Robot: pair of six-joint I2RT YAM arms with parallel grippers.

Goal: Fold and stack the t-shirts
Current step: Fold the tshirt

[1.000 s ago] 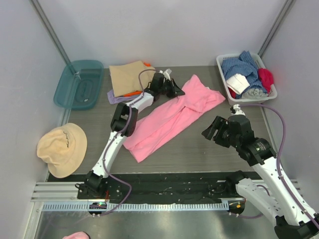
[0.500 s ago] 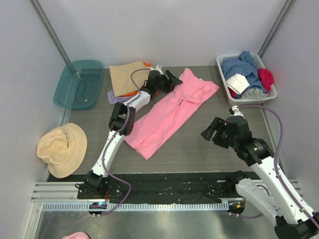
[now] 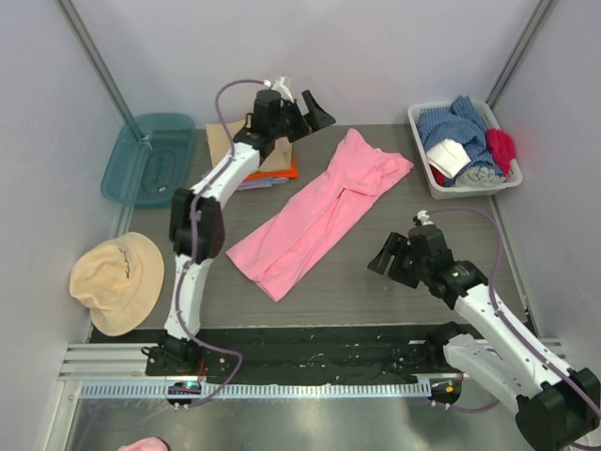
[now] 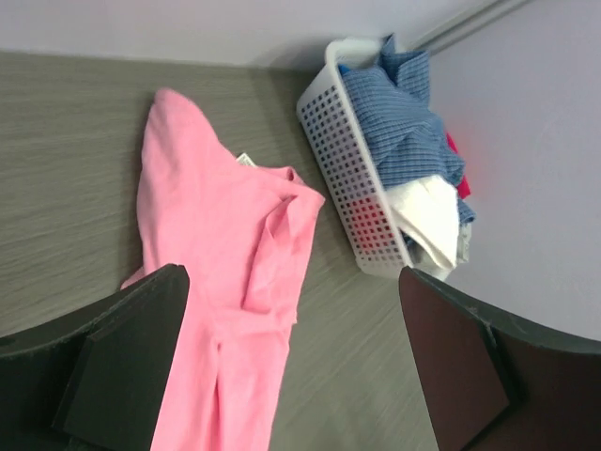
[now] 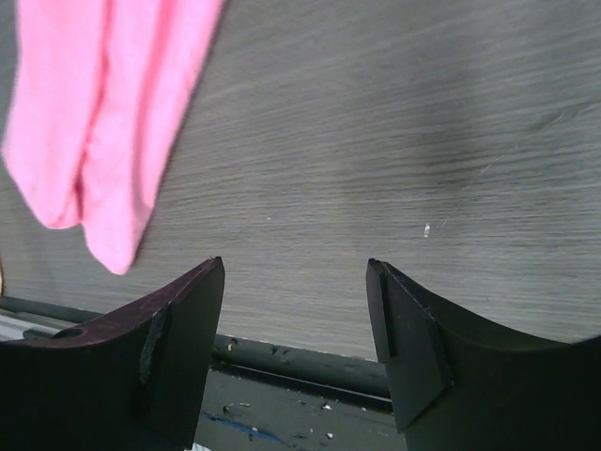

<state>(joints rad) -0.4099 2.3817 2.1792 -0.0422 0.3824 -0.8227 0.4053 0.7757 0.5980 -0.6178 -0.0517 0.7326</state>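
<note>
The right gripper grabs the pink t-shirt's long side edge by its near end [image 3: 294, 282] [image 5: 148, 199] next. Then it swings the diagonal t-shirt straight for folding.
The bright pink t-shirt [image 3: 315, 216] lies folded lengthwise in a long diagonal strip across the middle of the table, free of both grippers. My left gripper [image 3: 305, 108] hangs open above the back of the table, just left of the shirt's far end; in its wrist view the pink t-shirt [image 4: 221, 244] lies below its empty, wide-spread fingers [image 4: 127, 357]. Under the left arm sits a stack of folded t-shirts, tan [image 3: 223, 143] over orange [image 3: 280, 173], largely hidden. My right gripper [image 3: 388, 257] stands open and empty over bare table, right of the shirt's near end [image 5: 94, 132].
A white basket [image 3: 419, 141] of blue, white and red clothes stands at the back right, also in the left wrist view [image 4: 343, 164]. A teal bin [image 3: 148, 158] is at the back left. A tan hat [image 3: 117, 280] lies at the left edge. The table's front rail [image 5: 300, 362] runs just below the right fingers.
The left gripper has opened, let go of the pink t-shirt's far end, and lifted back toward the wall. The shirt settled slightly leftward. The right arm drew a little nearer the front edge.
</note>
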